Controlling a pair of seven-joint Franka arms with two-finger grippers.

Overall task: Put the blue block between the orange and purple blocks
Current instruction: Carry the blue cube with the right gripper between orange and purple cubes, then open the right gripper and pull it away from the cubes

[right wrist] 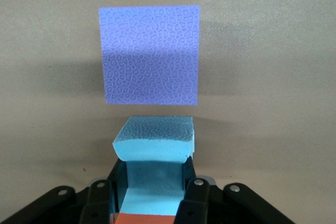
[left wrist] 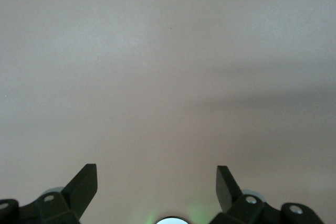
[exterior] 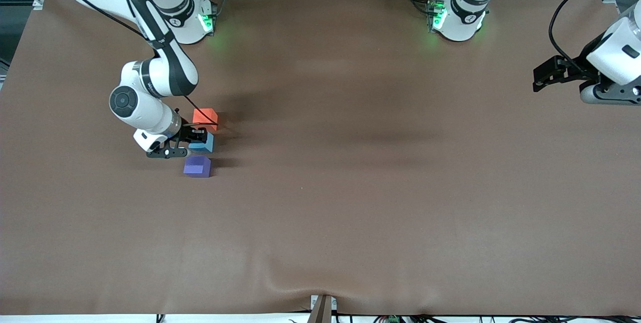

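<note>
My right gripper opens now, since the light blue block sits low between the orange block and purple block.
My right gripper (exterior: 198,136) is shut on the light blue block (exterior: 204,144), low at the table, toward the right arm's end. The blue block sits between the orange block (exterior: 205,116), which is farther from the front camera, and the purple block (exterior: 197,166), which is nearer. In the right wrist view the black fingers (right wrist: 191,182) squeeze the blue block (right wrist: 155,135), with the purple block (right wrist: 150,53) a small gap ahead and the orange block (right wrist: 144,219) close against the blue one. My left gripper (exterior: 543,73) waits open and empty over bare table (left wrist: 168,77) at the left arm's end.
A brown cloth (exterior: 350,203) covers the whole table and wrinkles near a clamp (exterior: 323,308) at its front edge. The two arm bases (exterior: 453,17) stand along the edge farthest from the front camera.
</note>
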